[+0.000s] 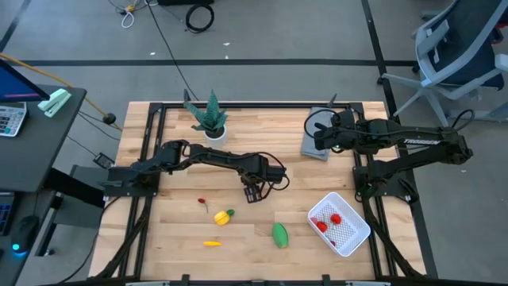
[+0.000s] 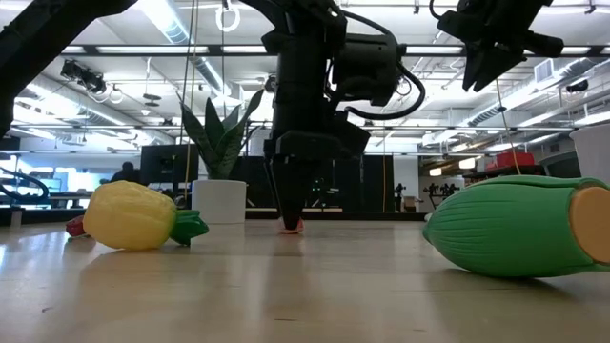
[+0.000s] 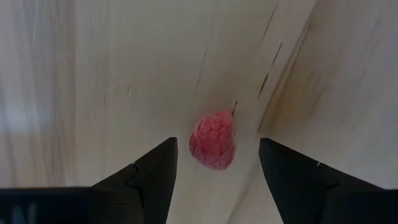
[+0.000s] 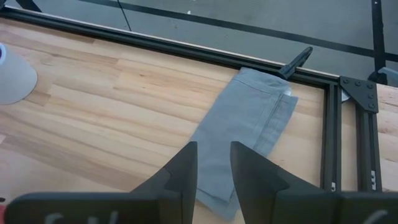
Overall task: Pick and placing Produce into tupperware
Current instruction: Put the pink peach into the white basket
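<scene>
My left gripper should grab the small red bumpy piece by its rounded sides next, to put the piece into the white tupperware [image 1: 349, 237].
My left gripper [image 1: 252, 193] is open and points down at the table's middle. In the left wrist view its fingers stand on either side of a small red bumpy piece [image 3: 212, 140] that lies on the wood, with a gap on each side. The low view shows that red piece [image 2: 292, 227] under the left gripper [image 2: 290, 211]. The white tupperware [image 1: 349, 237] sits near the right front and holds several red pieces [image 1: 321, 226]. My right gripper [image 1: 317, 140] waits above the grey cloth [image 4: 249, 124], its fingers a narrow gap apart.
A green oblong [image 1: 280, 234], a yellow piece with a green end [image 1: 223, 216], a thin yellow-orange piece [image 1: 212, 243] and a tiny red piece [image 1: 202, 201] lie on the near part of the table. A potted plant [image 1: 211, 119] stands at the far side.
</scene>
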### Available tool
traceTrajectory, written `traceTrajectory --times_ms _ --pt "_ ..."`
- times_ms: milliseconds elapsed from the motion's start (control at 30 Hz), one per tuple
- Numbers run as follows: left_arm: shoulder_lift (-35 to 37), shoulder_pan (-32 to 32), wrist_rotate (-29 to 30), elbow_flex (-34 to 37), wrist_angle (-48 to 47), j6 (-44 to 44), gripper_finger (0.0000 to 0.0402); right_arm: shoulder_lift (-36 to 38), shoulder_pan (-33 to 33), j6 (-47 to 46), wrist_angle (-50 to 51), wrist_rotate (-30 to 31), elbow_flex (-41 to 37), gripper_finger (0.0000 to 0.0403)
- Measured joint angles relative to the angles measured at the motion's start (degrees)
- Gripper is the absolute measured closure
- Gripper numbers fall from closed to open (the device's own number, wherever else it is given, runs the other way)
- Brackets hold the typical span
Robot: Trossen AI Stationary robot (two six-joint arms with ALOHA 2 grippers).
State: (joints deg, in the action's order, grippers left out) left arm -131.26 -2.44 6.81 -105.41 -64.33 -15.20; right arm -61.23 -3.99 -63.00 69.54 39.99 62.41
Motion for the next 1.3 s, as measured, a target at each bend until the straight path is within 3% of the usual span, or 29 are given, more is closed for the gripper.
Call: traceTrajectory --times_ms 200,700,833,1133,1300 --pt "0.00 0.00 -0.53 0.00 0.74 -0.02 0.0191 0.00 -0.01 0.00 0.00 0.00 0.00 0.0298" --pt "0.00 0.00 -0.66 -0.02 0.65 -0.02 0.0321 0.00 -0.01 0.00 0.00 0.00 0.00 0.0298" --pt "-0.11 0.02 -4.44 -1.76 0.27 -0.06 0.0355 0.02 -0.02 0.00 0.00 0.00 0.00 0.0298" --pt "-0.11 -1.67 -7.74 -17.60 1.29 -0.15 0.0360 0.00 0.00 0.00 -0.02 0.00 0.00 0.0298" --pt "-0.10 -3.16 -7.89 -29.35 10.68 3.25 0.0367 0.00 -0.01 -0.02 -0.02 0.02 0.00 0.0298"
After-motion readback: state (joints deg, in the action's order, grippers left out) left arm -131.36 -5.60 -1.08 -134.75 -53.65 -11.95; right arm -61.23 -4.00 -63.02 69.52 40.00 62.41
